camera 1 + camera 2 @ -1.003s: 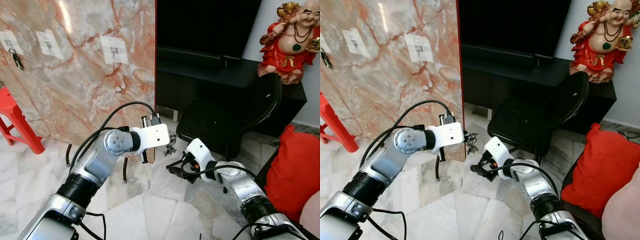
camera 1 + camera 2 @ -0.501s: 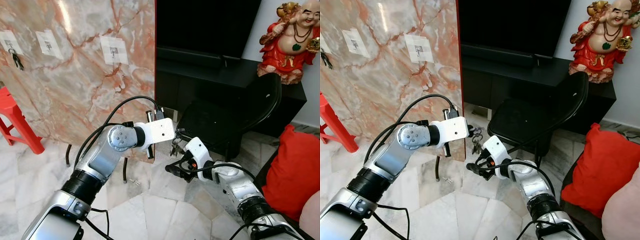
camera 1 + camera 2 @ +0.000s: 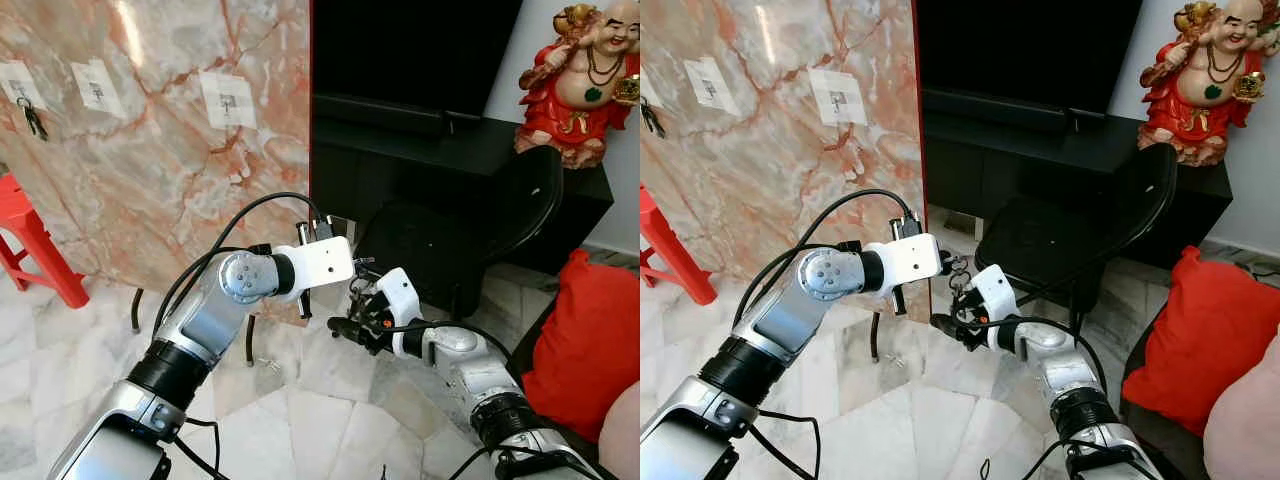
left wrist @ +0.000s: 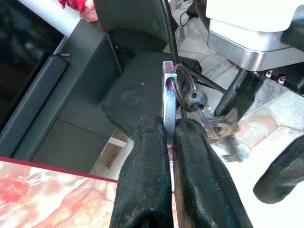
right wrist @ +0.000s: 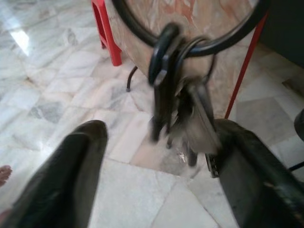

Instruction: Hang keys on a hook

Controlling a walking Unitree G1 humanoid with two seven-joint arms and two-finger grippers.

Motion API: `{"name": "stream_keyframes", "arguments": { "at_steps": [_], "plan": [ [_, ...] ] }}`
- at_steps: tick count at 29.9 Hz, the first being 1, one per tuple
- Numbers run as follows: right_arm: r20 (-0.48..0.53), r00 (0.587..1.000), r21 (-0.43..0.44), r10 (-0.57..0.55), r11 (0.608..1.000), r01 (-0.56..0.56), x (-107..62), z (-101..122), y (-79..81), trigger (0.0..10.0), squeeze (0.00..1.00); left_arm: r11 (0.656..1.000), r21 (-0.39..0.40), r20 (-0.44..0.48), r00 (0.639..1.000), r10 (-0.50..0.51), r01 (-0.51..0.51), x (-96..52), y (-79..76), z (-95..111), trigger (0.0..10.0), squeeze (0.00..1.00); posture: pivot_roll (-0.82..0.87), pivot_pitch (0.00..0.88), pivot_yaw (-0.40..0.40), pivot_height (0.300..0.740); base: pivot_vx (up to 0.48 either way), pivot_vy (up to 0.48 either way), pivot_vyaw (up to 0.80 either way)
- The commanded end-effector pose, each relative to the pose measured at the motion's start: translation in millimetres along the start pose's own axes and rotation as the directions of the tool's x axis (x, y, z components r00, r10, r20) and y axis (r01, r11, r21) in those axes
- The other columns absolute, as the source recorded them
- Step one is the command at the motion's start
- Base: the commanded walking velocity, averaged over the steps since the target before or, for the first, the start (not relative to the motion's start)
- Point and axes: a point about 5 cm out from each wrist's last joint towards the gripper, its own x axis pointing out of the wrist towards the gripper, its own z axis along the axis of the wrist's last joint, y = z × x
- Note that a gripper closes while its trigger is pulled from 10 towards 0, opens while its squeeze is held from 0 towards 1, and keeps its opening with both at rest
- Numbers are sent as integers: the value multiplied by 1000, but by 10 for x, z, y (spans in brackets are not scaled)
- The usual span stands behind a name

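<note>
My right gripper takes the bunch of metal keys by its hanging keys next, since my left gripper holds the flat metal fob at the other end of the bunch.
My left gripper is shut on a flat metal fob, low in front of the marble wall's edge. A bunch of dark keys hangs from the fob on a wire ring. My right gripper is open just below and beside the keys, with one black finger on each side of them. On the marble wall are three white patches with small hooks, the nearest hook bare. The far-left one carries another dark key bunch.
A black chair stands right behind both grippers, before a black TV console and a dark screen. A red figurine sits on the console. A red stool is at the left, a red cushion at the right.
My left gripper has carried the keys a little right and up. My right gripper has risen towards them and now brackets the hanging bunch.
</note>
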Motion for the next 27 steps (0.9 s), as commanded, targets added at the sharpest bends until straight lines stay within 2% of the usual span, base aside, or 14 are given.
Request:
{"name": "stream_keyframes", "arguments": {
  "at_steps": [1,27],
  "plan": [
    [6,1000,25,-1,1000,1,-12,-4,-11,0,0,999,31,32,999,20,-21,-17,58,86,10000,0,-7,0,-1,723,0,0,0],
    [-18,999,7,-37,999,37,-65,-56,-80,0,0,999,31,20,999,31,-32,-26,55,47,10000,0,-5,0,0,723,0,0,0]
  ]
}}
